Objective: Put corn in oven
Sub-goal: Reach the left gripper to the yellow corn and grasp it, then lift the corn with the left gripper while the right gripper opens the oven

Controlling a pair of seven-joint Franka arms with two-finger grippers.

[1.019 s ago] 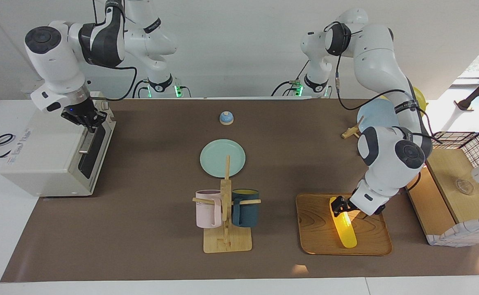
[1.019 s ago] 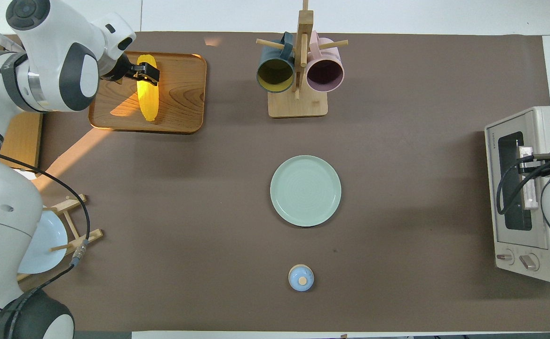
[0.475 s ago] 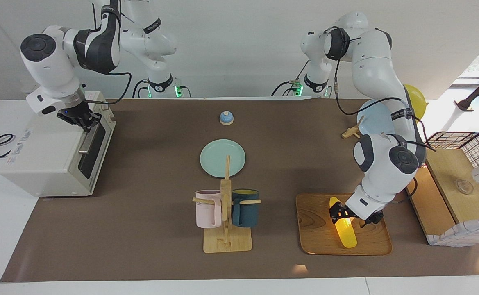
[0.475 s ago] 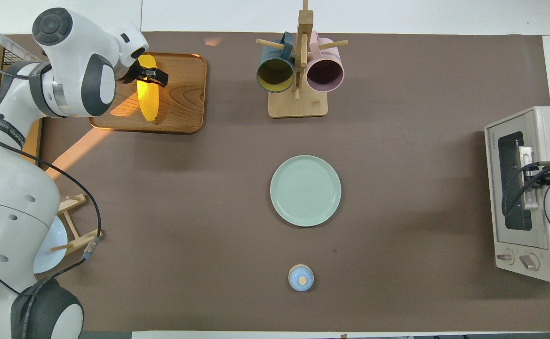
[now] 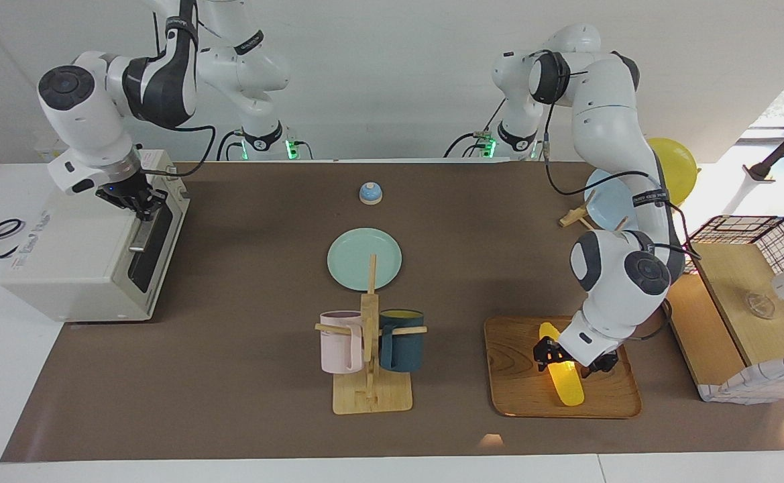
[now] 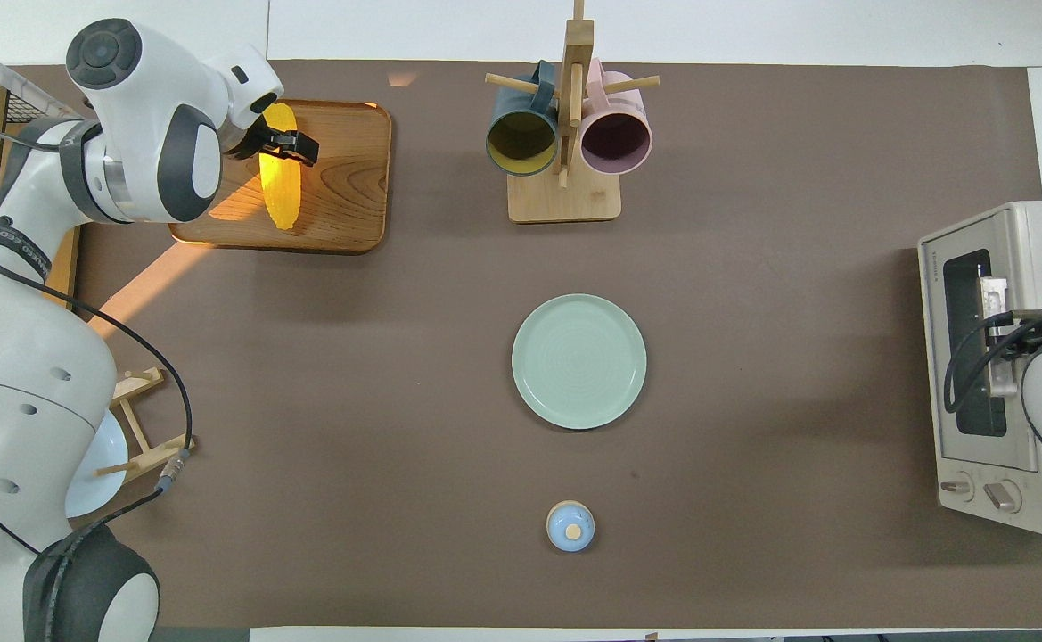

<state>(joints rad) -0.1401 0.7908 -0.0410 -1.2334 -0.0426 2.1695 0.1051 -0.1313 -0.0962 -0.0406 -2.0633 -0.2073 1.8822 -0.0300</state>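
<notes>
Next, my left gripper grabs the yellow corn near its middle to put the corn in the oven.
The yellow corn lies on a wooden tray toward the left arm's end of the table; it also shows in the overhead view. My left gripper is low over the corn, near the middle of its length. It is open, with a finger on each side of the cob. The cream-white oven stands at the right arm's end, its dark glass door closed. My right gripper is at the top of the oven door by the bar handle.
A wooden rack with a pink and a dark blue mug stands beside the tray. A pale green plate lies mid-table, with a small blue bell nearer to the robots. A light blue plate on a stand and a wooden box are by the left arm.
My left gripper has come down around the corn, and its wrist has swung toward the tray. My right gripper shifted slightly at the oven door's top. The corn and door have not moved.
</notes>
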